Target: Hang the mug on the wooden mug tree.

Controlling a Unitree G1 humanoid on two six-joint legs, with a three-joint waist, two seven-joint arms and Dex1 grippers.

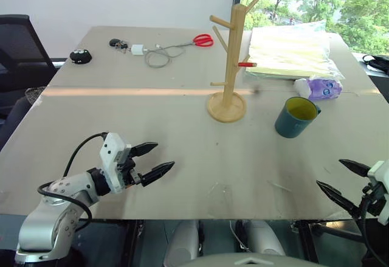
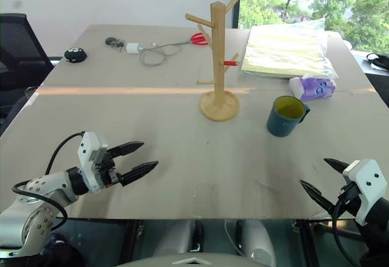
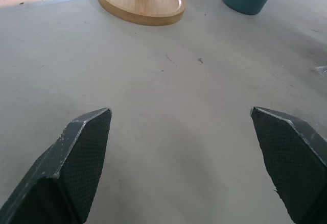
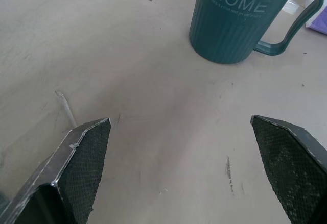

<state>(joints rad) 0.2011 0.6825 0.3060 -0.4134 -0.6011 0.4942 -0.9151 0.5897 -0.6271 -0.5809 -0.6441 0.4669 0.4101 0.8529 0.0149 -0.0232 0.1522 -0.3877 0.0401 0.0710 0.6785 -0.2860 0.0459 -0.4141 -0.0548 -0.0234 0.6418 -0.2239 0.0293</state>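
My right gripper next needs to take the mug by its slim, flat-sided handle point(image 1: 318, 109) to hang it, because the mug's body point(image 1: 293, 123) is round and wide.
The teal mug point(image 1: 296, 117) with a yellow inside stands upright on the table, right of centre, its handle turned toward the far right. The word HOME shows on the mug point(image 4: 236, 17) in the right wrist view. The wooden mug tree point(image 1: 229, 66) stands on its round base to the mug's left, with a red-tipped peg facing right. My left gripper point(image 1: 155, 159) hovers open over the near left of the table, far from both. At the near right edge my right gripper point(image 1: 344, 179) is open and empty, short of the mug.
Behind the mug lie a purple packet point(image 1: 319, 88) and a flat plastic-wrapped stack point(image 1: 290, 51). At the far side are red scissors point(image 1: 203, 40), a white charger with cable point(image 1: 152, 52), keys point(image 1: 118, 44) and a black round object point(image 1: 80, 56). A black chair point(image 1: 18, 48) stands at the left.
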